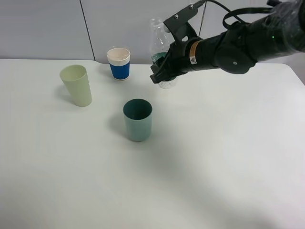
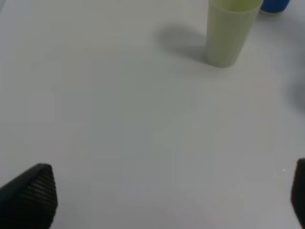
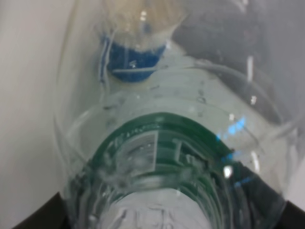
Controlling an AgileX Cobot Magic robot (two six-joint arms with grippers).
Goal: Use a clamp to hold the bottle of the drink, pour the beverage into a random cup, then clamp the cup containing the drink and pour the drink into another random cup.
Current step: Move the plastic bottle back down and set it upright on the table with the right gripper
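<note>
My right gripper should keep holding the bottle until I straighten it, move it about 11 cm to the right, away from the cups, and bring it down about 8 cm, because the bottle's base hangs tilted above the tabletop and it's too early to let go.
My right gripper (image 1: 161, 67) reaches in from the right on its black arm and is shut on the clear bottle (image 1: 159, 45), gripping the lower body at the green label. The bottle hangs slightly tilted above the back of the table. It fills the right wrist view, with its green label (image 3: 162, 152) between the dark fingers (image 3: 40, 217). The teal cup (image 1: 137, 119) stands in front, apart from the gripper. The blue paper cup (image 1: 118, 63) is just left of the bottle. My left gripper (image 2: 164, 200) hangs open over bare table, nothing between its fingertips (image 2: 31, 195).
A pale yellow-green tumbler (image 1: 76, 85) stands left of the blue paper cup and shows ahead of the left gripper (image 2: 228, 33). The white table (image 1: 214, 157) stretches wide in front and to the right. A grey wall runs behind the cups.
</note>
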